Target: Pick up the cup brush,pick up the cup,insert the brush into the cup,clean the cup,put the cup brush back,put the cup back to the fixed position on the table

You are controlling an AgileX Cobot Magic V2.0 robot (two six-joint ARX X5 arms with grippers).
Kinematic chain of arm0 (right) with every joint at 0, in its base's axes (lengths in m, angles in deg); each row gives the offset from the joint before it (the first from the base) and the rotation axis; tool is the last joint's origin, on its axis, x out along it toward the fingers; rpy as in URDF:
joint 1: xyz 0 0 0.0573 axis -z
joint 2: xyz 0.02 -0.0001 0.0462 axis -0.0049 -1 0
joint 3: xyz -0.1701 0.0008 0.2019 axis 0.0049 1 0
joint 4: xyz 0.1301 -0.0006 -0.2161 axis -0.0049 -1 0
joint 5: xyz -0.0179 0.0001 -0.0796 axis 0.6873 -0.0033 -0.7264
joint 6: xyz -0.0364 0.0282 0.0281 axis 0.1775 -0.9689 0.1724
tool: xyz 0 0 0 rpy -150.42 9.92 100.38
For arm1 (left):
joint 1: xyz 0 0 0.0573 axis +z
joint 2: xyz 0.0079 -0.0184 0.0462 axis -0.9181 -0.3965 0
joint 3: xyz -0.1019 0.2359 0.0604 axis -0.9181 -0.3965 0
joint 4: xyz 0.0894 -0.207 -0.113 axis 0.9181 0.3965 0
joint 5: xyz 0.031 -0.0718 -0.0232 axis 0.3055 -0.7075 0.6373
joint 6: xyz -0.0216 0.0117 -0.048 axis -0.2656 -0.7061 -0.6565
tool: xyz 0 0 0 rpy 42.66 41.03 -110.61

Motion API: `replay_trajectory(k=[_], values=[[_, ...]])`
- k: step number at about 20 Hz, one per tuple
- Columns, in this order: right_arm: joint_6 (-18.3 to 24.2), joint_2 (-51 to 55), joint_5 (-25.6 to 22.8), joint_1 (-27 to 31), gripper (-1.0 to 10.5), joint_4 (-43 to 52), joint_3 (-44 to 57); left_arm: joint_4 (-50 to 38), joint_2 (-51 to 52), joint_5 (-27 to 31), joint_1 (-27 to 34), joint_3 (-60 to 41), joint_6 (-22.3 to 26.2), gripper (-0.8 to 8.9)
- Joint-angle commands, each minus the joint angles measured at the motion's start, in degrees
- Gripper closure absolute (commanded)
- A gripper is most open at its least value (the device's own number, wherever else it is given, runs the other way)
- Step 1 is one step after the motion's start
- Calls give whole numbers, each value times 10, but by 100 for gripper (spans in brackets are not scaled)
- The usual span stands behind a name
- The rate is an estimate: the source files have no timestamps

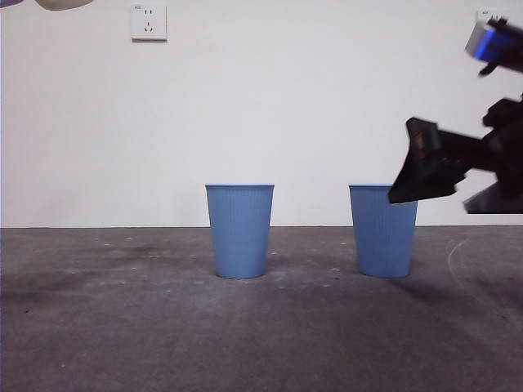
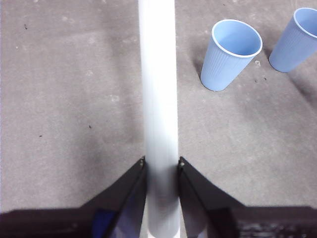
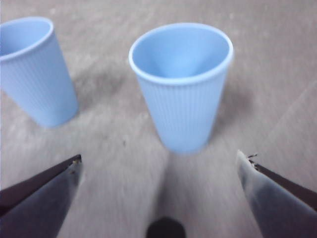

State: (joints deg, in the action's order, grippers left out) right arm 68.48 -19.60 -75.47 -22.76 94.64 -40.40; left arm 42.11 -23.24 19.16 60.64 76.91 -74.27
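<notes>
The cup should next be grabbed by its lower ribbed body (image 3: 182, 126) with my right gripper, so the blue cup's opening (image 3: 181, 52) stays free for the brush.
Two identical blue ribbed cups stand upright on the dark grey table (image 1: 98, 327): the left cup (image 1: 239, 233) and the right cup (image 1: 383, 231). My right gripper (image 1: 421, 192) comes in from the right, just above and beside the right cup's rim. In the right wrist view it (image 3: 159, 157) is open and empty, with the right cup (image 3: 183, 89) straight ahead between the jaws. My left gripper (image 2: 162, 160) is shut on the cup brush's pale handle (image 2: 158, 89), held high above the table. A cream piece (image 1: 61, 4) at the front view's top left looks like its sponge head.
The left cup (image 2: 231, 54) and the right cup (image 2: 296, 39) also show in the left wrist view, off to one side of the handle. The left cup (image 3: 34, 69) stands beside the right one in the right wrist view. A wall socket (image 1: 149, 22) is on the white back wall.
</notes>
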Motion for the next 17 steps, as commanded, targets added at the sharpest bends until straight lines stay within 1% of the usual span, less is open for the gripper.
replay_trajectory(k=[1, 6, 8, 13, 15, 17], values=[[22, -68, 1, 0, 321, 88, 5, -7, 2, -1, 1, -5, 9, 822], [25, -196, -4, 0, 321, 240, 4, -7, 2, -1, 1, -5, 10, 822], [26, -236, -11, 0, 321, 279, -7, -7, 2, -1, 1, -5, 11, 822], [37, -316, -12, 1, 321, 294, -64, -7, 2, -1, 1, -5, 13, 822], [36, -339, -32, 1, 321, 294, -80, -7, 2, -1, 1, -5, 13, 822], [37, -355, -34, 1, 321, 299, -85, -6, 2, -2, 1, -5, 14, 822]])
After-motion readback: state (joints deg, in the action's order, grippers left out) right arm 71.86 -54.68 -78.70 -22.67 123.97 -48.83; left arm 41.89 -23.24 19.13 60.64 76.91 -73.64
